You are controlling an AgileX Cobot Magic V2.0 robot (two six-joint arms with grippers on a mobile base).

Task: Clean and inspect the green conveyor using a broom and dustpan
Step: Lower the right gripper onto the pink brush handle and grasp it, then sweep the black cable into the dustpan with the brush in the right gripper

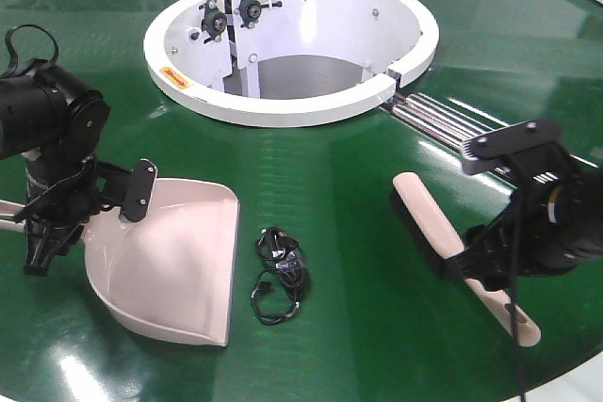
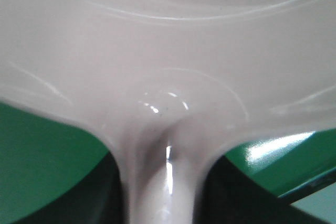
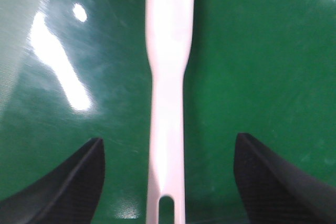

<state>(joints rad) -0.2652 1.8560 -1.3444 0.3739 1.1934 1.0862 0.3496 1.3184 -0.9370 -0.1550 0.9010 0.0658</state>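
Observation:
My right gripper grabs the broom by its handle [image 1: 485,289] next, to sweep the black cable into the dustpan [image 1: 174,261].
The green conveyor [image 1: 358,176] fills the front view. The beige dustpan [image 1: 174,261] lies on the belt at the left, with its mouth toward the right. My left gripper [image 1: 42,228] is shut on the dustpan's handle [image 2: 163,192]. In the left wrist view the scoop [image 2: 168,51] fills the frame. The broom [image 1: 443,237] lies at an angle on the belt at the right, bristles toward the hub. My right gripper [image 1: 468,261] is open and straddles the broom's handle [image 3: 168,103]. Both fingers [image 3: 68,182] stand well clear of the handle. The slotted hole is at the bottom edge of that view.
A bundle of black cable [image 1: 280,275] lies on the belt between the dustpan's lip and the broom. The white hub ring [image 1: 283,110] stands behind it. Silver rails [image 1: 438,120] run out from the ring to the right.

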